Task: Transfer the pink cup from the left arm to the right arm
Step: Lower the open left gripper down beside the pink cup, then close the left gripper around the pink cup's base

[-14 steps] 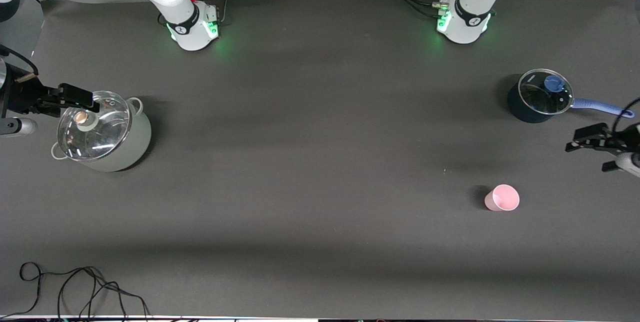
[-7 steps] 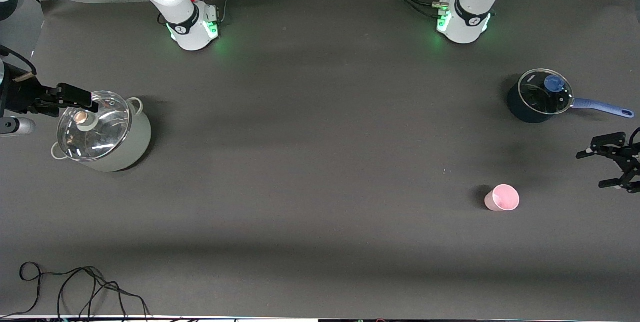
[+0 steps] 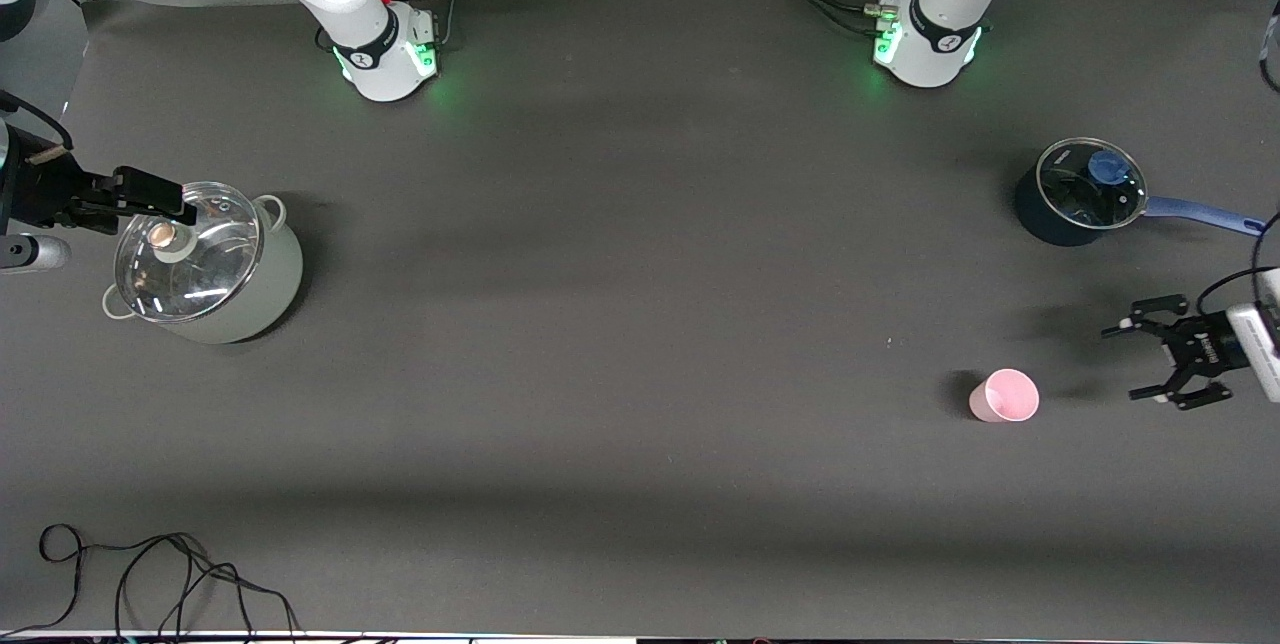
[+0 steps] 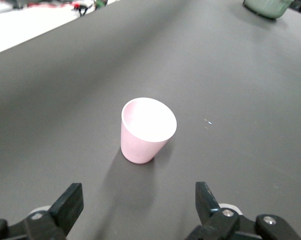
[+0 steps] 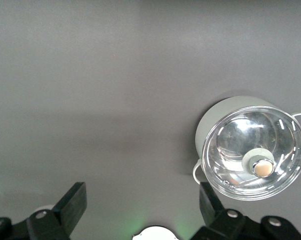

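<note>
The robot's left gripper needs to take hold of the pink cup by its lower body (image 3: 991, 406) (image 4: 136, 150) next, and this leaves the cup's rim free for the right gripper.
The pink cup (image 3: 1005, 396) stands upright on the dark table toward the left arm's end, nearer to the front camera than the saucepan. My left gripper (image 3: 1126, 362) is open and empty, low beside the cup on the side toward the table's end, with a gap between them. In the left wrist view the cup (image 4: 145, 131) stands ahead of the left gripper (image 4: 139, 201), outside the jaws. My right gripper (image 3: 168, 197) is open and empty, waiting over the rim of the pale pot; it also shows in the right wrist view (image 5: 140, 202).
A pale pot with a glass lid (image 3: 205, 264) stands at the right arm's end; it also shows in the right wrist view (image 5: 253, 147). A dark blue saucepan (image 3: 1080, 192) with a glass lid and blue handle stands at the left arm's end. Loose cable (image 3: 150, 574) lies at the near edge.
My left gripper has swung in from the table's end toward the pink cup and turned to face it. The right arm, the cup and both pots have not moved.
</note>
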{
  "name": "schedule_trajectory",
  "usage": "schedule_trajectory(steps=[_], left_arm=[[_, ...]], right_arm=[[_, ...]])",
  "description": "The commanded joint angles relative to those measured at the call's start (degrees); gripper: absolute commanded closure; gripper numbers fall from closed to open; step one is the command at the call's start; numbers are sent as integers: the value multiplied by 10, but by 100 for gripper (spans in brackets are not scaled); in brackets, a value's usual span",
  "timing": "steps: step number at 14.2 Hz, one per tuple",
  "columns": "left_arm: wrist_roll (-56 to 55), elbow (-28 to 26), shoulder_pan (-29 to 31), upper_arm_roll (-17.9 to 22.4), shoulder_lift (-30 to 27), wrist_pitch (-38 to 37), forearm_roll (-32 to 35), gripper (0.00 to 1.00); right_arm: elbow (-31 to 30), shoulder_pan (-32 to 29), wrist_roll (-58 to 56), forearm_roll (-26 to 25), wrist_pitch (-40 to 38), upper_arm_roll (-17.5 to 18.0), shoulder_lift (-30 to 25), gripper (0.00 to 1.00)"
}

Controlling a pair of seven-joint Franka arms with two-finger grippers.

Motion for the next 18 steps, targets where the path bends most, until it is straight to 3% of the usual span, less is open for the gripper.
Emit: schedule_trajectory(steps=[1, 5, 12, 18], left_arm=[[110, -5, 9, -4, 37, 1, -71, 0], [200, -9, 7, -5, 80, 15, -134, 0], [259, -21, -11, -8, 120, 25, -200, 0], [316, -27, -12, -41, 141, 48, -249, 0]], right_arm=[[11, -5, -8, 5, -11, 1, 2, 0], [10, -5, -8, 5, -11, 1, 2, 0], [10, -5, -14, 4, -11, 1, 4, 0], [10, -5, -8, 3, -11, 1, 5, 0]])
